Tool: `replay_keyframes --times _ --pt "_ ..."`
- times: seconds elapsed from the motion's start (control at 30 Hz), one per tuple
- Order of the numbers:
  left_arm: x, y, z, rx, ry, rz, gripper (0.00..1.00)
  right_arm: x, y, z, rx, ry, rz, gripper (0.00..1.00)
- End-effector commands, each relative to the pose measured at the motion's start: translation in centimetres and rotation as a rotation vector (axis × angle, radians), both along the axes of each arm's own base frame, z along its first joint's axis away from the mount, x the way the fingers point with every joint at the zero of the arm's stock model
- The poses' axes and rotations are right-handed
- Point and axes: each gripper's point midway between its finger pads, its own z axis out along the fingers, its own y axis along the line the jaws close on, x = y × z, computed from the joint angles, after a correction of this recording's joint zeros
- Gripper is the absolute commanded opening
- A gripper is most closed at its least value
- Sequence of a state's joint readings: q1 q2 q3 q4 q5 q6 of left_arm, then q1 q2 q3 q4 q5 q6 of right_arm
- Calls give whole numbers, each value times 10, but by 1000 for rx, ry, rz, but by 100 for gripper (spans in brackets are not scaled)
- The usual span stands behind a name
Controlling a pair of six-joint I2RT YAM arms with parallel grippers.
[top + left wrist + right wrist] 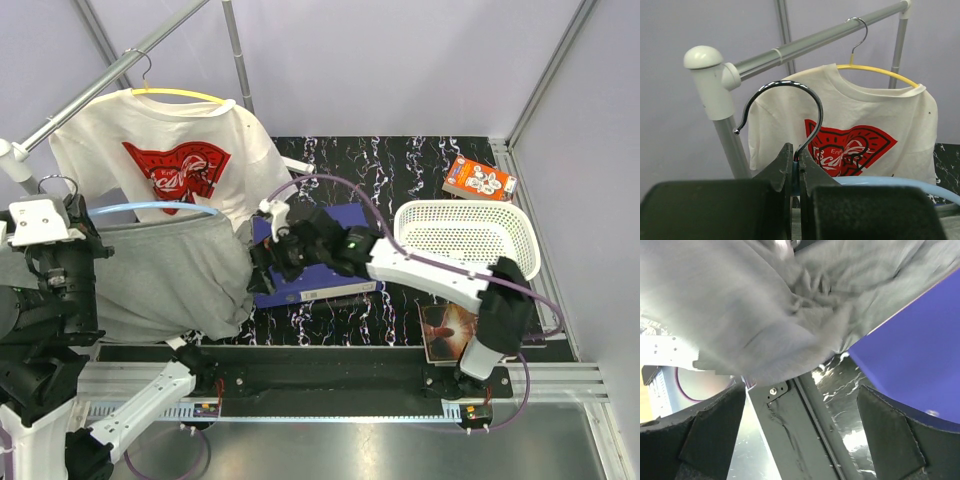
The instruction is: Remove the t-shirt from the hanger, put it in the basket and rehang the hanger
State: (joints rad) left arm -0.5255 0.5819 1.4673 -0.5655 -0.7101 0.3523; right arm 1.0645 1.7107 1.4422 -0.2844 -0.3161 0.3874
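Observation:
I should next use my right gripper to take the t-shirt off the hanger, grabbing it by its edge (799, 354) by the hanger's loose end, cloth (765, 305) only.
A grey t-shirt (170, 275) hangs on a light blue hanger (150, 207) at the left. My left gripper (62, 203) is shut on the neck of that hanger, just under its metal hook (790, 95); the blue arm (875, 181) runs off to the right of the left gripper (795, 160). My right gripper (262, 265) is open at the shirt's lower right edge. In the right wrist view the grey cloth (765, 305) hangs bunched just above the right gripper (802, 405), with nothing between the fingers.
A white t-shirt with a red print (170, 160) hangs on a yellow hanger (880, 70) from the rack rail (100, 80). A blue folder (320, 280) lies under the right arm. A white basket (465, 235) and an orange box (478, 178) stand at the right.

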Motion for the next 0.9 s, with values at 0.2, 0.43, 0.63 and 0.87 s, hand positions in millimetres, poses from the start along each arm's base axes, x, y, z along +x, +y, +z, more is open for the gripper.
replay_keyframes --times 0.2,0.43,0.63,0.87 --pt "-14 11 28 -80 -127 20 0 18 -1 132 314 -339 98 100" --pt "-17 12 33 -83 -132 14 0 37 26 155 403 -416 93 98" --pt "-15 10 34 -84 -129 10 0 43 45 167 495 -422 94 84" --pt "-15 11 34 -94 -125 9 0 43 61 172 565 -370 102 47"
